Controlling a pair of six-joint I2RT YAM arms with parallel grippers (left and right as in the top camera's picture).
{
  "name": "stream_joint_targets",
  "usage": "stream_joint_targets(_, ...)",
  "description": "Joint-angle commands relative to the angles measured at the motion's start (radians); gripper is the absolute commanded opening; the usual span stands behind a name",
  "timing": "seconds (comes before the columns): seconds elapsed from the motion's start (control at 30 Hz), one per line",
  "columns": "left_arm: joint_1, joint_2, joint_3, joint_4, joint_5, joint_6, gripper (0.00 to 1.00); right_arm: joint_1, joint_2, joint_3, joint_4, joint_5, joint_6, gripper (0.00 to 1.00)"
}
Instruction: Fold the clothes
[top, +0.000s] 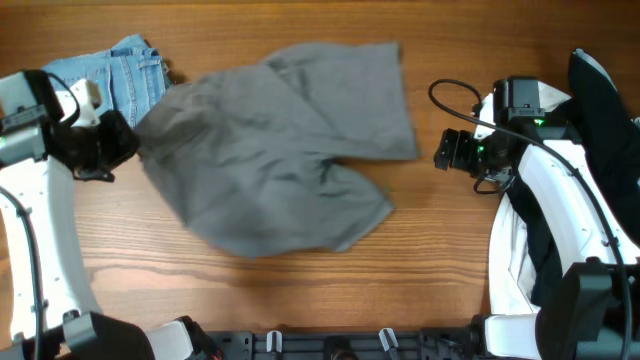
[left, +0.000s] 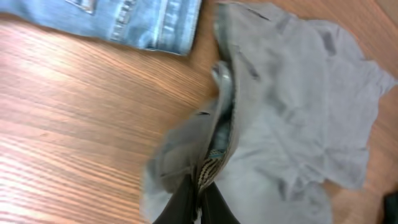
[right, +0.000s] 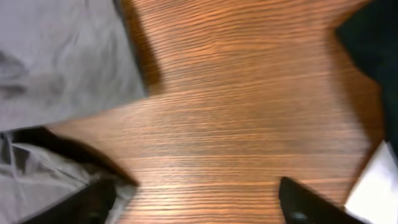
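I should next use my right gripper to grab the grey shorts by the nearer leg's loose end (top: 378, 220), opposite my left gripper, which straightens the shorts for folding.
The large mid-grey shorts (top: 275, 160) lie crumpled in the middle of the table. My left gripper (top: 128, 140) is shut on their left edge; in the left wrist view its closed fingers (left: 199, 202) pinch a fold of the grey shorts (left: 292, 118) with a striped inner band showing. Light-blue denim shorts (top: 120, 75) lie at the back left, also in the left wrist view (left: 118, 18). My right gripper (top: 445, 152) is open and empty just right of the grey shorts; its fingers (right: 199, 205) spread wide over bare wood, the grey shorts (right: 62, 62) to their left.
A black garment (top: 600, 110) and a white garment (top: 510, 260) lie at the right edge under my right arm; both also show at the right of the right wrist view, black (right: 367, 37) and white (right: 376, 186). The wooden table (top: 300, 290) shows bare along the front.
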Motion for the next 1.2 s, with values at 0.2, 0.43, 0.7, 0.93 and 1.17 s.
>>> stream_joint_targets(0.2,-0.014,-0.002,0.003,-0.009,-0.016,-0.011,0.04,0.263,0.060,-0.196,0.107,-0.231,-0.204,0.99)
stream_joint_targets(0.43,-0.014,-0.003,0.003,-0.016,-0.016,-0.011,0.04,0.414,0.208,-0.203,0.269,-0.268,-0.296,0.49)
stream_joint_targets(0.7,-0.014,-0.003,0.003,0.025,-0.017,-0.011,0.04,0.340,0.041,0.343,-0.149,-0.125,-0.265,0.04)
stream_joint_targets(0.93,-0.014,-0.002,0.003,0.032,-0.058,-0.010,0.04,0.258,0.117,0.365,-0.031,-0.105,-0.289,0.04)
stream_joint_targets(1.17,-0.014,-0.002,0.003,0.027,-0.062,0.019,0.04,0.258,-0.208,0.531,-0.445,-0.223,-0.294,0.07)
